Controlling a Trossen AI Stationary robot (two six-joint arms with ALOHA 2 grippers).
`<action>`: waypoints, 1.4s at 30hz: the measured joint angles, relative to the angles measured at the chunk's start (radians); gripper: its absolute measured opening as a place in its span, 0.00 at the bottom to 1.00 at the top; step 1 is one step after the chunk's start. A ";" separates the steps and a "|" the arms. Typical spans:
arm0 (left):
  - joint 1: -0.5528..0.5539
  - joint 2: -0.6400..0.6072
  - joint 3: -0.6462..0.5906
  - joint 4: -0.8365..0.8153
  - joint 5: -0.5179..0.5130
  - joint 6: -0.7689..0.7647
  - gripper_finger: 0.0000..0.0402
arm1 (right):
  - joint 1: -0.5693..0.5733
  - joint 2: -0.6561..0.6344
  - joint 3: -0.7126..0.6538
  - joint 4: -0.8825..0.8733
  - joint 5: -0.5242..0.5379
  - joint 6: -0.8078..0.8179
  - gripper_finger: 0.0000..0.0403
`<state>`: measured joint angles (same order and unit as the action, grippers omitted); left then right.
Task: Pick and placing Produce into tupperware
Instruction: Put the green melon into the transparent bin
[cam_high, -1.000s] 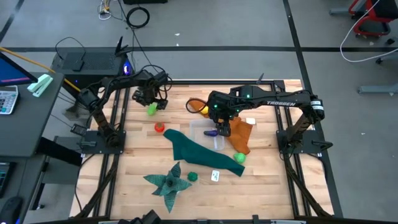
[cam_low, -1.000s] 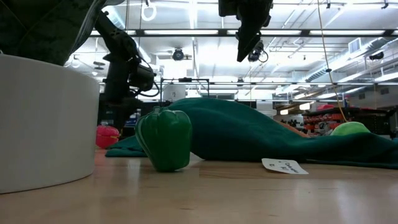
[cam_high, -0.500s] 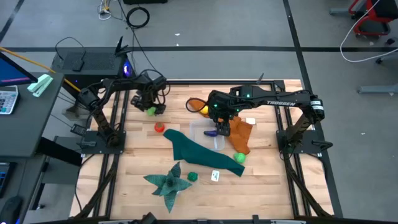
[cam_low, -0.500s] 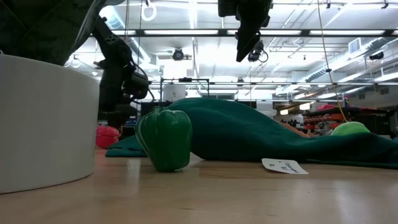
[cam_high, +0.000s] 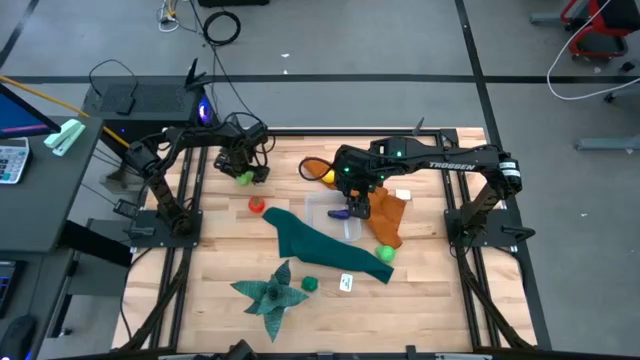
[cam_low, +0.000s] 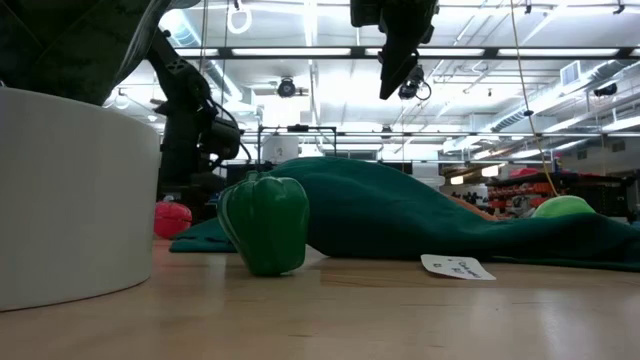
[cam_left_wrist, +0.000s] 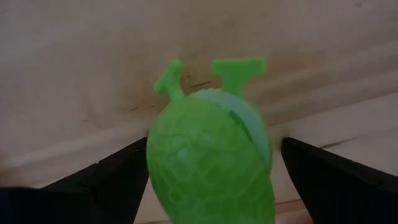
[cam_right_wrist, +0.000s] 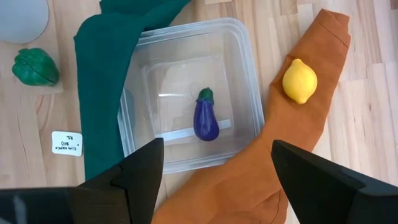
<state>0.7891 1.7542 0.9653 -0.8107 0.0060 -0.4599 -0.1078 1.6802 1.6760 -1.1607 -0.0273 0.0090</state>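
The light green fruit should go in the tupperware (cam_high: 325, 210), so my left gripper will next grab the fruit by its rounded body (cam_high: 244, 178).
A light green toy fruit (cam_left_wrist: 205, 155) with a forked stem lies on the table at the far left (cam_high: 243, 179). My left gripper (cam_high: 244, 166) is open, low over it, one finger on each side. My right gripper (cam_high: 356, 198) is open and empty above the clear tupperware (cam_right_wrist: 242, 74). A purple eggplant (cam_right_wrist: 206, 118) lies on the tupperware's floor. A yellow lemon (cam_right_wrist: 300, 81) rests on the orange cloth (cam_right_wrist: 280, 162). A red piece (cam_high: 256, 205), a dark green pepper (cam_high: 309, 284) and another light green piece (cam_high: 385, 254) lie on the table. My left gripper's fingers (cam_left_wrist: 115, 183) come down from above and stand close on either side of the light green fruit's body, which lies on the table. I cannot tell whether they touch it.
A teal cloth (cam_high: 320, 243) runs from the tupperware toward the near right. A dark green star-shaped leafy piece (cam_high: 268, 290) in a white pot (cam_low: 70, 190) stands near the front edge. A small white card (cam_high: 346, 283) lies beside the pepper.
My left gripper has gone down toward the light green fruit, and its fingers now stand on either side of it. The fruit has stayed where it was.
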 joint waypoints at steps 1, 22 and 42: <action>0.000 0.000 0.000 0.005 0.000 0.000 0.91 | 0.000 0.000 0.000 0.003 0.000 0.000 0.65; 0.000 0.000 0.000 0.023 -0.002 0.001 0.80 | 0.000 0.000 0.000 0.033 0.000 0.000 0.65; -0.001 0.000 0.000 0.022 -0.002 0.002 0.65 | 0.000 0.000 0.000 0.033 0.000 0.000 0.65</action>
<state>0.7879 1.7542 0.9653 -0.7891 0.0040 -0.4580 -0.1078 1.6802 1.6760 -1.1275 -0.0273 0.0086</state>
